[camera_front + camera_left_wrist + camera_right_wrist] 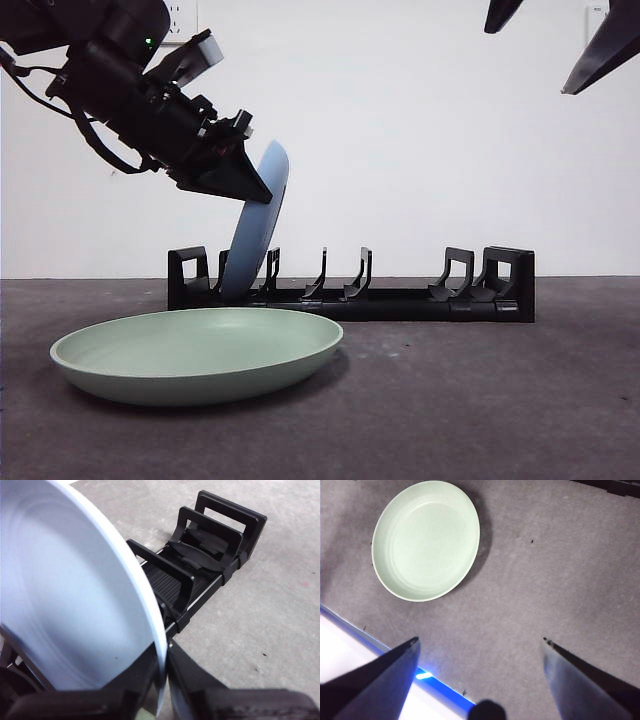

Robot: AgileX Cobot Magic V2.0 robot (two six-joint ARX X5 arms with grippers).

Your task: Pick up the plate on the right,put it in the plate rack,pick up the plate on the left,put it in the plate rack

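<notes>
My right gripper is to grip the plate's rim beside the open table next, to lift the green plate and hand it to my left gripper.
A light blue plate leans steeply, its lower edge down among the prongs at the left end of the black plate rack. My left gripper is shut on the plate's upper rim. In the left wrist view the blue plate fills the left of the frame, pinched between that gripper's jaws, with the rack just beyond. A pale green plate lies flat on the table in front of the rack's left end. High at the right, my right gripper hangs open and empty, looking down on the green plate.
Behind the rack rises a white wall. In the right wrist view the table's edge is marked by a blue-lit strip, and a black corner of the rack shows. Grey tabletop stretches to the right of the green plate.
</notes>
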